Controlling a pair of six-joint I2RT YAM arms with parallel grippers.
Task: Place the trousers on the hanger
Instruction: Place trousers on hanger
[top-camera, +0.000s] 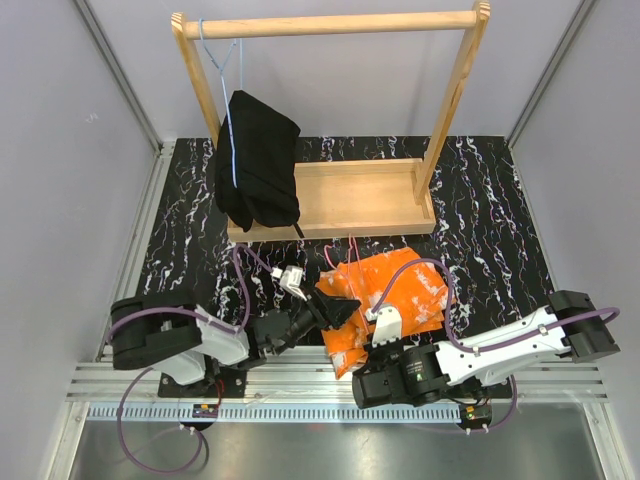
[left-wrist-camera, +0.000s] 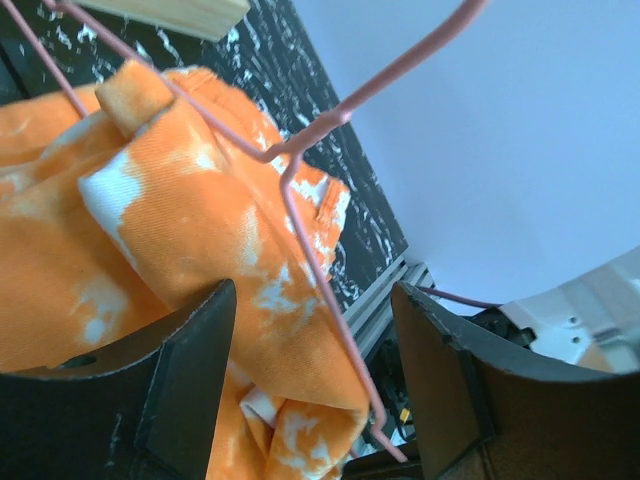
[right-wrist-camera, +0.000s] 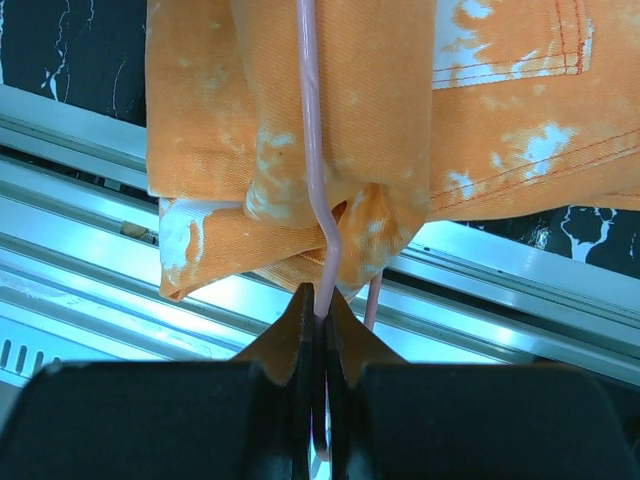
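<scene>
My left gripper grabs the hanger on the wire (top-camera: 359, 293) beside its twisted neck next, which leaves the hook free to hang the trousers.
The orange trousers (top-camera: 395, 292) with white blotches lie bunched on the black marbled table, near the front edge. The pink wire hanger (top-camera: 351, 250) lies over them, its hook toward my left arm and one shoulder end toward the wooden rack. My left gripper (top-camera: 338, 306) is open at the trousers' left edge. In the left wrist view its jaws (left-wrist-camera: 310, 390) stand wide apart around a fold of trousers (left-wrist-camera: 200, 230) and the hanger wire (left-wrist-camera: 318, 270). My right gripper (top-camera: 362, 352) is at the trousers' near edge. In the right wrist view it (right-wrist-camera: 318, 312) is shut on the hanger wire (right-wrist-camera: 311, 150), which lies across the trousers (right-wrist-camera: 380, 120).
A wooden clothes rack (top-camera: 340, 195) stands at the back of the table. A black garment (top-camera: 258, 165) hangs from it on a light-blue wire hanger (top-camera: 232, 110). An aluminium rail (top-camera: 300, 385) runs along the near edge, and the trousers overhang it (right-wrist-camera: 500, 300).
</scene>
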